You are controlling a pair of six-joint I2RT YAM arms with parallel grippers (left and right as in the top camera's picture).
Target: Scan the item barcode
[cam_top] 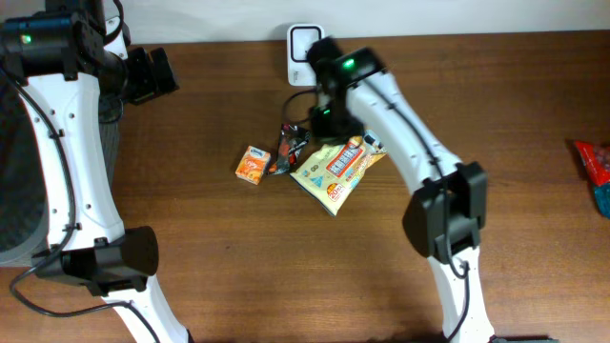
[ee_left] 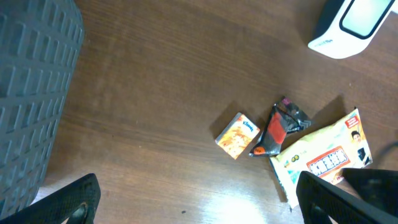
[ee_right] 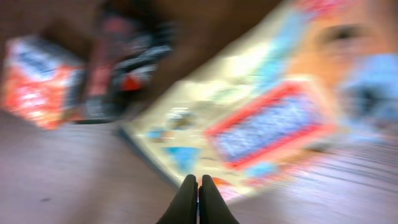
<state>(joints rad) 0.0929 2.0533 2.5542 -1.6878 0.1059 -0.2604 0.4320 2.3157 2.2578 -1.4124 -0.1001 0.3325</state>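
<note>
My right gripper would leave the yellow snack bag [cam_top: 335, 170] [ee_right: 249, 118] behind if I lifted it now, because its shut fingers are empty and hang above the bag.
Three items lie together mid-table: a small orange box [cam_top: 251, 165] [ee_left: 237, 135], a dark red-and-black packet [cam_top: 289, 148] [ee_left: 278, 127] and a yellow snack bag [cam_top: 335, 170] [ee_left: 323, 158]. A white scanner [cam_top: 303, 46] [ee_left: 348, 25] stands at the table's far edge. My right gripper [cam_top: 329, 122] [ee_right: 198, 182] hangs just above the snack bag, shut, with nothing visible between its fingers; its wrist view is blurred. Far to the left, my left gripper [cam_top: 157, 71] [ee_left: 199, 205] is held high and open, holding nothing.
A grey mesh bin [cam_top: 19, 181] [ee_left: 31, 93] stands off the table's left side. A red-and-blue packet [cam_top: 596, 171] lies at the table's right edge. The right arm's forearm [cam_top: 410, 133] stretches over the table to the right of the items.
</note>
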